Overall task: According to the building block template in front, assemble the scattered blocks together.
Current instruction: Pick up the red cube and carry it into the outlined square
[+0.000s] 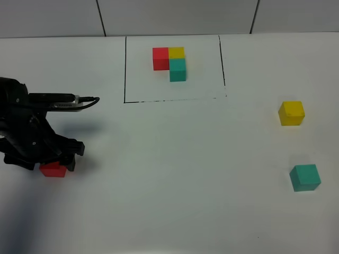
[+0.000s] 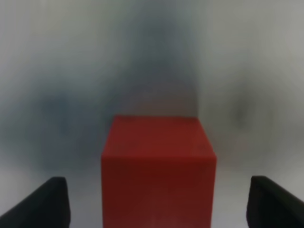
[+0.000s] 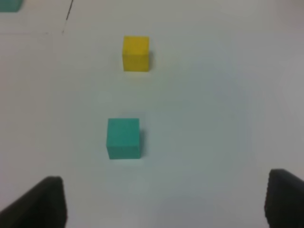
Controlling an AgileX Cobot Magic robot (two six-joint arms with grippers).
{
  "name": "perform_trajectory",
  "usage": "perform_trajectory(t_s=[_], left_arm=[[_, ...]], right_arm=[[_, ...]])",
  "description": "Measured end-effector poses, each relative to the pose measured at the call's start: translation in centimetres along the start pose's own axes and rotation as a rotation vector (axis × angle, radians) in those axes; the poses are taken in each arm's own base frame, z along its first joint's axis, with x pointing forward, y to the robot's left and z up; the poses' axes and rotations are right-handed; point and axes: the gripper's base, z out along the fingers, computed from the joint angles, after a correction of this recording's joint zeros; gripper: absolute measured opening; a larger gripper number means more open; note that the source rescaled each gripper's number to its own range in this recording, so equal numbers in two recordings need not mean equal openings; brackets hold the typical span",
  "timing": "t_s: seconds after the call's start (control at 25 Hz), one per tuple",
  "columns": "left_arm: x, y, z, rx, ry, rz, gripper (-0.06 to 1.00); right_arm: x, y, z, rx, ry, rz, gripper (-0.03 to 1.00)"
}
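Next, my left gripper grips the red cube (image 1: 52, 170) by its two opposite sides to start assembling the template (image 1: 170, 62).
The building block template (image 1: 170, 62) is a red, yellow and teal L-shaped cluster inside a black drawn rectangle at the far middle of the table. Of the scattered blocks, the red cube (image 1: 52, 170) lies at the left, under my left gripper (image 1: 55, 160). In the left wrist view that red cube (image 2: 158, 166) sits between the open fingers (image 2: 45, 204), with a gap on each side. The yellow cube (image 1: 291, 112) and teal cube (image 1: 305, 177) rest at the right. My right gripper (image 3: 166, 204) is open and empty, short of the teal cube (image 3: 123, 138) and yellow cube (image 3: 136, 53).
The table (image 1: 175, 174) is plain white. A cable (image 1: 85, 100) sticks out from the left arm toward the rectangle's black line (image 1: 125, 69). A corner of that line (image 3: 69, 12) and a teal edge of the template (image 3: 9, 4) show in the right wrist view.
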Motion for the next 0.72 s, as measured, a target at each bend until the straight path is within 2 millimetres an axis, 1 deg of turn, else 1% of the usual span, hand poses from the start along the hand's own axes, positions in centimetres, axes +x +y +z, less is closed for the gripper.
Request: perform_trajectory(t_s=[0.2, 0.28, 0.36, 0.4, 0.44, 0.52, 0.56, 0.72], left_arm=[[-0.3, -0.1, 1.4, 0.0, 0.012, 0.02, 0.93], [-0.4, -0.1, 1.5, 0.002, -0.003, 0.021, 0.9], [-0.5, -0.1, 1.5, 0.004, -0.012, 0.022, 0.77], [-0.5, -0.1, 1.5, 0.004, -0.013, 0.022, 0.65], [-0.5, -0.1, 1.5, 0.004, -0.013, 0.023, 0.5], [-0.5, -0.1, 1.5, 0.004, -0.013, 0.023, 0.13], [-0.5, -0.1, 1.5, 0.004, -0.013, 0.024, 0.0], [-0.5, -0.1, 1.5, 0.003, -0.008, 0.028, 0.01]], right_arm=[[0.0, 0.0, 0.0, 0.0, 0.0, 0.0, 0.74], [0.0, 0.0, 0.0, 0.0, 0.0, 0.0, 0.74], [0.0, 0.0, 0.0, 0.0, 0.0, 0.0, 0.74], [0.0, 0.0, 0.0, 0.0, 0.0, 0.0, 0.74], [0.0, 0.0, 0.0, 0.0, 0.0, 0.0, 0.74], [0.0, 0.0, 0.0, 0.0, 0.0, 0.0, 0.74], [0.0, 0.0, 0.0, 0.0, 0.0, 0.0, 0.74], [0.0, 0.0, 0.0, 0.0, 0.0, 0.0, 0.74]])
